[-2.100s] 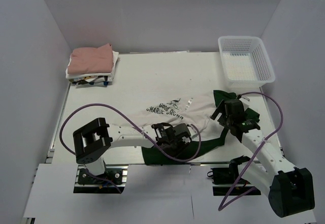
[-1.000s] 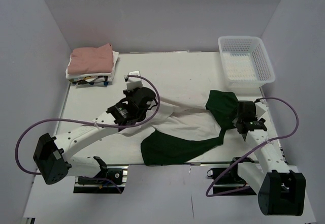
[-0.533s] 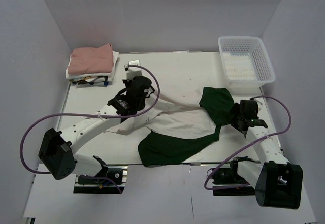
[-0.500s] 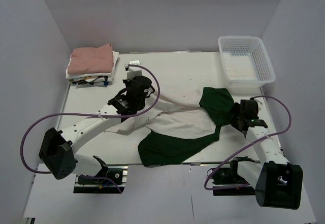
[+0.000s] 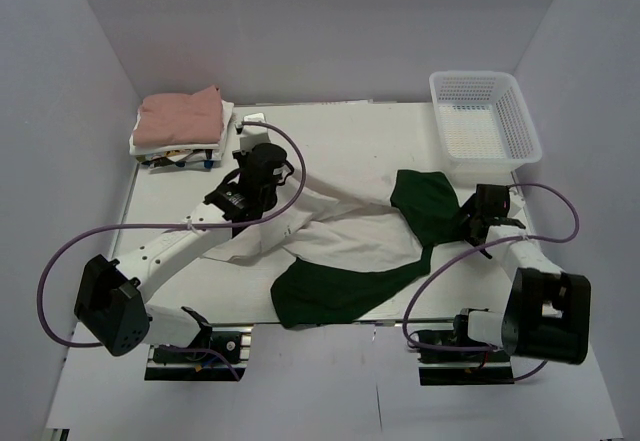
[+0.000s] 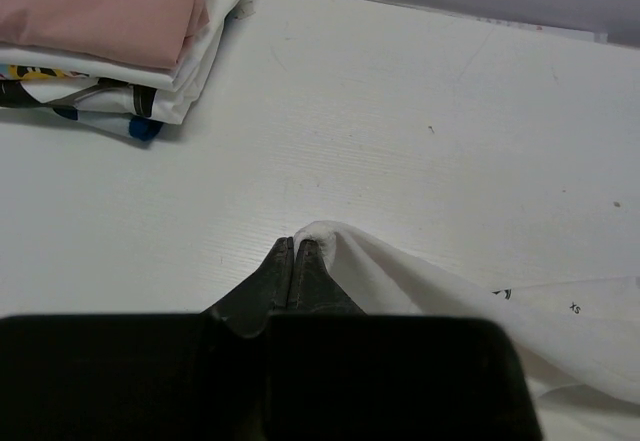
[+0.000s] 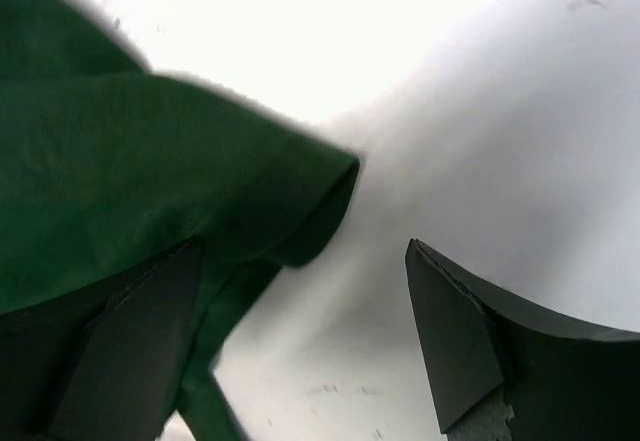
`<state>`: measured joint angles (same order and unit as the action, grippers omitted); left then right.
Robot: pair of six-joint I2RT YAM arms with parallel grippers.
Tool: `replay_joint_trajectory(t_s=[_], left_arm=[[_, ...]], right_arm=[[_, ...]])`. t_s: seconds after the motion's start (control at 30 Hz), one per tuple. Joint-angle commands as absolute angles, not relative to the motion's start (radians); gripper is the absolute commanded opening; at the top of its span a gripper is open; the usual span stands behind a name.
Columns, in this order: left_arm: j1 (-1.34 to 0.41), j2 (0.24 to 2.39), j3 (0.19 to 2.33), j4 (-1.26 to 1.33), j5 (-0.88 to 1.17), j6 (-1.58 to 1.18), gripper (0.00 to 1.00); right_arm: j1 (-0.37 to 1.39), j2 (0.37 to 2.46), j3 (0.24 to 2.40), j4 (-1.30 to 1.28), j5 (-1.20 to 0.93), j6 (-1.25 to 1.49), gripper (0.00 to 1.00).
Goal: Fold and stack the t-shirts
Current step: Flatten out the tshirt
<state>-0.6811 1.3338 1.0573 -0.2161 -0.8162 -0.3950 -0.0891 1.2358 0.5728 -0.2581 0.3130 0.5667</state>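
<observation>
The t-shirt needs to be grabbed next by my right gripper at its green sleeve by its hem [image 5: 462,228] [image 7: 297,223], opposite the held white edge, so it can be spread and folded.
The cream-white t-shirt [image 5: 345,236] with dark green parts lies crumpled mid-table, its print hidden. My left gripper [image 6: 295,244] is shut on a fold of its white edge [image 6: 330,236], held well above the table to the right of the folded stack. That stack has a dusty pink t-shirt [image 5: 178,116] on top of white ones [image 5: 182,149]. My right gripper [image 7: 303,246] stands open low over the table, by the shirt's green sleeve [image 5: 430,201]. The sleeve's hem [image 7: 300,211] reaches between the fingers and lies against the left finger [image 7: 130,341], unpinched.
A white mesh basket [image 5: 483,116] stands at the back right corner. The folded stack [image 6: 100,21] sits at the back left, near the wall. Purple cables loop over both arms.
My left gripper has carried the white edge from the near centre to the back left, turning the shirt over itself. The right gripper has drawn off right of the green sleeve.
</observation>
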Motion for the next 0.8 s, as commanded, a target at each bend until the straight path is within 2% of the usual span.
replay_joint_trajectory(t_s=[0.0,0.07,0.27,0.33,0.37,0.47,0.57,0.77], left_arm=[[-0.666,1.290,1.054,-0.175,-0.799,-0.368,0.00],[-0.657,1.290,1.054,-0.175,-0.790,-0.368,0.00],[-0.647,1.324,1.072,-0.166,-0.778,-0.345,0.00],[-0.647,1.324,1.072,-0.166,-0.767,-0.345,0.00],[-0.638,1.324,1.072,-0.157,-0.767,-0.345,0.00],[-0.638,1.333,1.072,-0.141,-0.767,-0.331,0.00],[-0.629,1.333,1.092,-0.132,-0.767,-0.322,0.00],[-0.629,1.269,1.149,0.020,-0.793,-0.175,0.00]], right_arm=[[-0.103,1.305,0.629,-0.155,0.302,0.600,0.88],[-0.113,1.357,0.643,-0.121,0.284,0.597,0.88],[-0.118,1.431,0.634,-0.046,0.212,0.588,0.73],[-0.117,1.446,0.632,-0.028,0.192,0.572,0.56],[-0.117,1.454,0.634,-0.014,0.187,0.572,0.28],[-0.115,1.444,0.649,0.021,0.144,0.528,0.00],[-0.106,1.410,0.672,0.034,0.110,0.497,0.00],[-0.086,1.163,0.755,0.078,0.022,0.446,0.00]])
